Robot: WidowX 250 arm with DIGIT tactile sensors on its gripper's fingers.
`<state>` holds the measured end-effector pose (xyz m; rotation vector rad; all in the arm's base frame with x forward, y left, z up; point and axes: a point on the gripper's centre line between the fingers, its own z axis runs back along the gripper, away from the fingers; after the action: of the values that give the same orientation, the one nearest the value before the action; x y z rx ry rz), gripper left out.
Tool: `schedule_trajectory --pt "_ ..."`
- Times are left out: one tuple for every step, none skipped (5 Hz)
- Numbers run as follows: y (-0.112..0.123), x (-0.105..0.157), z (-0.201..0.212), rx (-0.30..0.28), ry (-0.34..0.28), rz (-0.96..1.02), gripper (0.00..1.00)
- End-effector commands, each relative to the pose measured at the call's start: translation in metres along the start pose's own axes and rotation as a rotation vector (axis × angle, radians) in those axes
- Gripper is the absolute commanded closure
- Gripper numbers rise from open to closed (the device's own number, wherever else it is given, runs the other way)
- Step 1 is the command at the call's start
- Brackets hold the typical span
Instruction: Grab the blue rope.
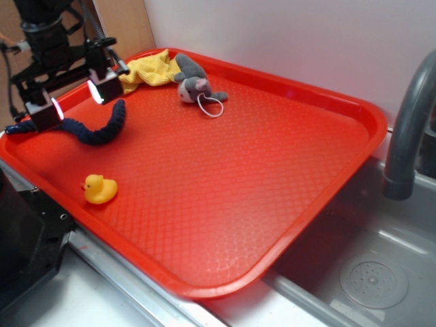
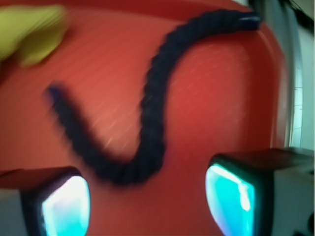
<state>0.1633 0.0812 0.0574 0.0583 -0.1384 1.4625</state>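
My gripper should move down about 3 cm toward the rope's lower bend first and then close on the rope, because my fingers stop short of it and would miss if they closed now.
The blue rope is a thick dark navy twisted rope lying in a wavy line on the red tray near its far left edge. In the wrist view the rope curves in an S shape across the tray, its lower bend just ahead of the fingers. My gripper hovers above the rope's left part, open and empty. Both fingertips show at the bottom of the wrist view with bare tray between them.
A small yellow duck sits near the tray's front left edge. A grey plush with a white cord loop and a yellow cloth lie at the tray's back. A sink with a grey faucet is at the right.
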Motion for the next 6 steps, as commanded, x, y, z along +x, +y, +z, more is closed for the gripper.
schedule_trajectory --pt "0.006 0.021 -0.026 0.026 0.013 -0.050 0.00" --pt "-0.004 0.018 -0.048 0.082 0.034 -0.161 0.00" --pt "-0.010 0.015 -0.056 0.121 0.024 -0.201 0.91" --pt "0.014 0.001 -0.047 0.106 0.005 -0.171 1.00" --pt "0.003 0.004 -0.022 0.039 0.022 -0.234 1.00" --pt "0.007 -0.016 0.031 -0.077 -0.006 -0.450 1.00"
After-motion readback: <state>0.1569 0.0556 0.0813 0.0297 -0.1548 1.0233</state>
